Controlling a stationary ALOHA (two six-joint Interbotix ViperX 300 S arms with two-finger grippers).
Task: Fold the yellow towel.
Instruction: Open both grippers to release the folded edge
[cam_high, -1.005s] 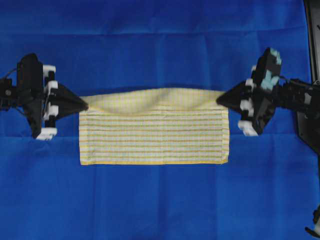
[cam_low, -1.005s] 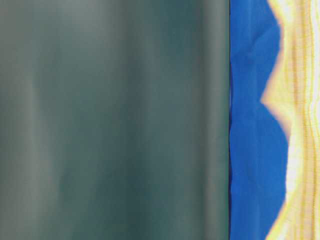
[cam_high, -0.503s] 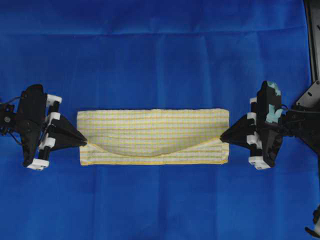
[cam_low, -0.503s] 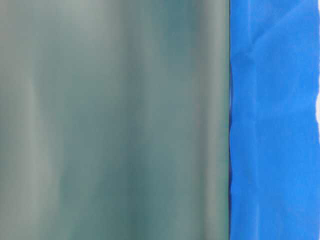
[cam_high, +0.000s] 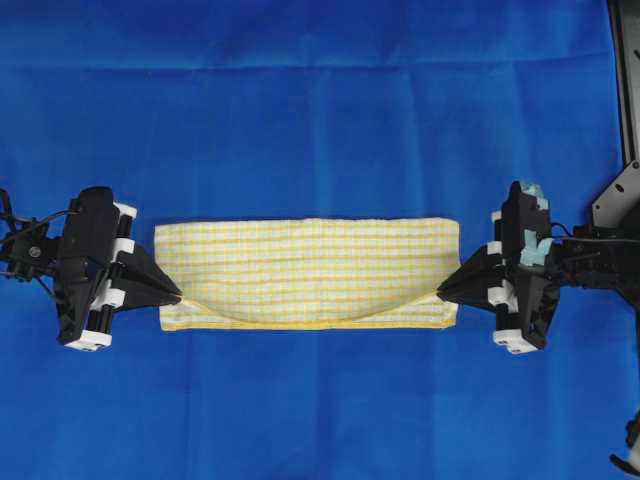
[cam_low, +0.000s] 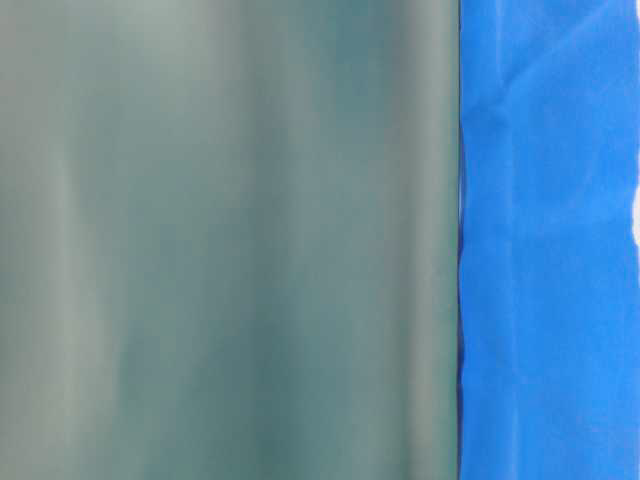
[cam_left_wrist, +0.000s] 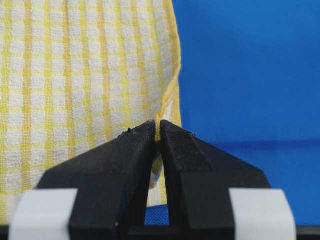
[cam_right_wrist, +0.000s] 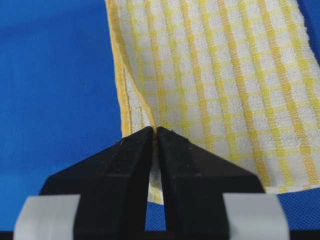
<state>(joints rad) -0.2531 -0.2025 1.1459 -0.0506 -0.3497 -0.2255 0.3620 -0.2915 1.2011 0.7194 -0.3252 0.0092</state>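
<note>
I should open my left gripper now, because the pinched yellow hem is low over the towel's bottom layer, inside its near edge.
The yellow towel (cam_high: 306, 272) lies folded over itself in a long band at the middle of the overhead view. Its top layer sags in a curve toward the near hem. My left gripper (cam_high: 178, 296) is shut on the towel's left corner; in the left wrist view the jaws (cam_left_wrist: 158, 126) pinch the yellow hem of the towel (cam_left_wrist: 75, 75). My right gripper (cam_high: 440, 291) is shut on the right corner; in the right wrist view the jaws (cam_right_wrist: 155, 131) pinch the hem of the towel (cam_right_wrist: 215, 70). Both corners sit low, near the towel's near edge.
A large plain blue cloth (cam_high: 320, 100) covers the whole table. The table-level view shows a blurred grey-green surface (cam_low: 230, 240) and the blue cloth (cam_low: 540, 240) at its right. A dark frame part (cam_high: 625, 80) stands at the right edge.
Both grippers have carried the towel's far corners toward the near edge, laying the top layer over the lower one. In the last second they moved well nearer and slightly lower.
</note>
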